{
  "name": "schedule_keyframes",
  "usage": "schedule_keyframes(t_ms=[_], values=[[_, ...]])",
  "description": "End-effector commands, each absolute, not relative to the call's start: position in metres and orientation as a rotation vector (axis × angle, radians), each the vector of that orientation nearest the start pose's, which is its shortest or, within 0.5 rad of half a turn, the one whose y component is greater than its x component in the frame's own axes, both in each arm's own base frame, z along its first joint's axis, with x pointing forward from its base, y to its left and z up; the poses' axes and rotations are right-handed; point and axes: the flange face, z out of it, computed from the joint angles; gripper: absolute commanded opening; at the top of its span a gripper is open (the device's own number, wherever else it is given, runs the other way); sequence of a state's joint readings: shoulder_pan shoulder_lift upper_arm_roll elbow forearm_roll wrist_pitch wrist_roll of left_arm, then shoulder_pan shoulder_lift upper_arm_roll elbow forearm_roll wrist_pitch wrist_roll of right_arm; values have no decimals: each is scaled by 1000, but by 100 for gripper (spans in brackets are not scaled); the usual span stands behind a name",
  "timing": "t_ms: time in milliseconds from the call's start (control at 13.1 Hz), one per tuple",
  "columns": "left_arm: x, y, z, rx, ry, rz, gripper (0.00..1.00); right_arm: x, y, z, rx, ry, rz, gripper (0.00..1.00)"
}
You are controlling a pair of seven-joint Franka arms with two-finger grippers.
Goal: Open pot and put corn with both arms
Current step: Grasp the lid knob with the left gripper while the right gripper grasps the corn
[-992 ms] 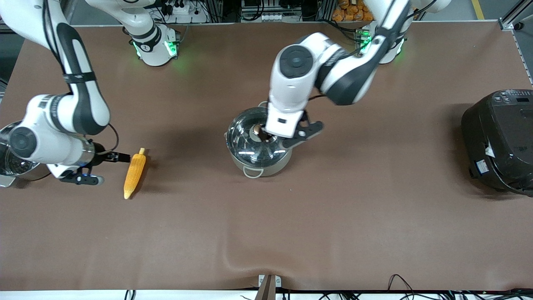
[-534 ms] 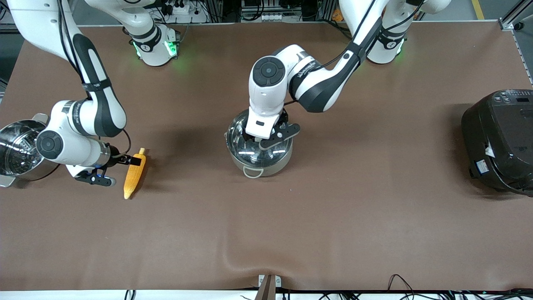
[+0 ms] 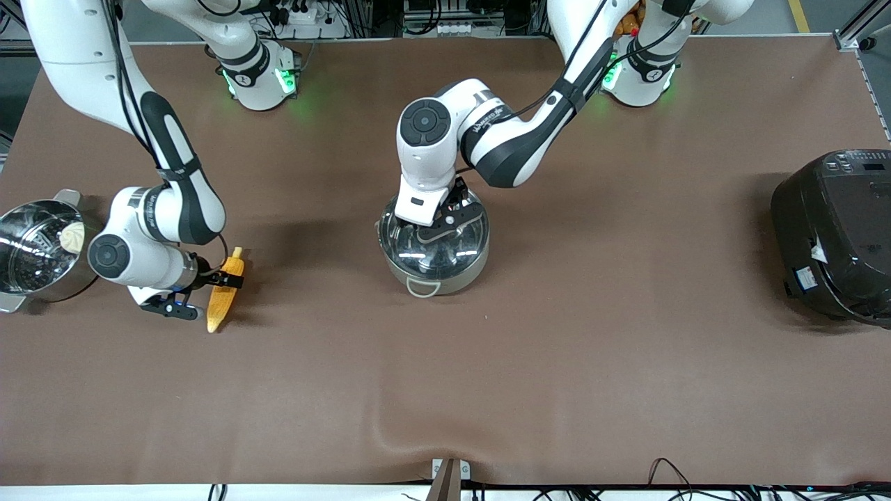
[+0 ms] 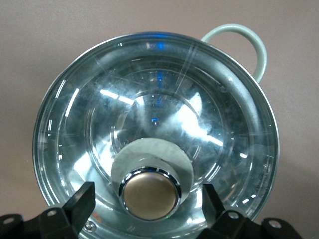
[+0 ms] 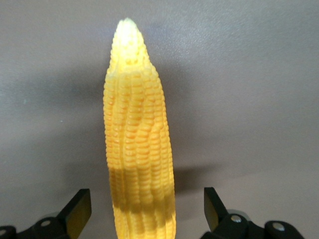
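My right gripper's fingers stand either side of the corn's stub end in the right wrist view, so it is time to close, which would catch it.
The steel pot stands mid-table with its glass lid on. My left gripper is low over the lid and open. In the left wrist view its fingers stand on either side of the copper knob with a gap on each side. The corn lies on the table toward the right arm's end, pointed tip toward the front camera. My right gripper is open astride the cob near its stub end. In the right wrist view its fingers flank the corn without touching it.
A steel steamer pot with a white bun stands at the table's edge by the right arm. A big black rice cooker sits at the left arm's end. The brown cloth has a wrinkle near the front edge.
My left gripper has moved across the lid and now straddles the knob. My right gripper has come down to straddle the cob. The pot and the corn have not moved.
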State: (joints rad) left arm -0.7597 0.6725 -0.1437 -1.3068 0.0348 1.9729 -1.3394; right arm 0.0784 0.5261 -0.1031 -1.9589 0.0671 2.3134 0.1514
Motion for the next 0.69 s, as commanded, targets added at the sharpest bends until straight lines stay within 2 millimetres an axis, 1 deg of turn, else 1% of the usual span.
schedule_keyframes(t_ms=[0, 153, 305, 381, 458, 534, 610], values=[[479, -562, 351, -3078, -743, 40, 85, 602, -12, 188, -3123, 345, 242, 100], [476, -562, 347, -3067, -748, 44, 75, 601, -13, 183, -3124, 345, 244, 100], [475, -563, 346, -3066, -745, 44, 67, 600, -13, 181, -3124, 345, 252, 100], [475, -563, 346, -3066, -745, 44, 62, 600, -14, 181, -3124, 341, 252, 90], [475, -563, 347, -3066, -748, 45, 40, 600, -14, 181, -3125, 310, 252, 45], [476, -562, 351, -3067, -751, 45, 20, 600, -16, 181, -3125, 297, 252, 27], [476, -560, 353, -3065, -752, 44, 6, 600, -17, 181, -3126, 280, 252, 23]])
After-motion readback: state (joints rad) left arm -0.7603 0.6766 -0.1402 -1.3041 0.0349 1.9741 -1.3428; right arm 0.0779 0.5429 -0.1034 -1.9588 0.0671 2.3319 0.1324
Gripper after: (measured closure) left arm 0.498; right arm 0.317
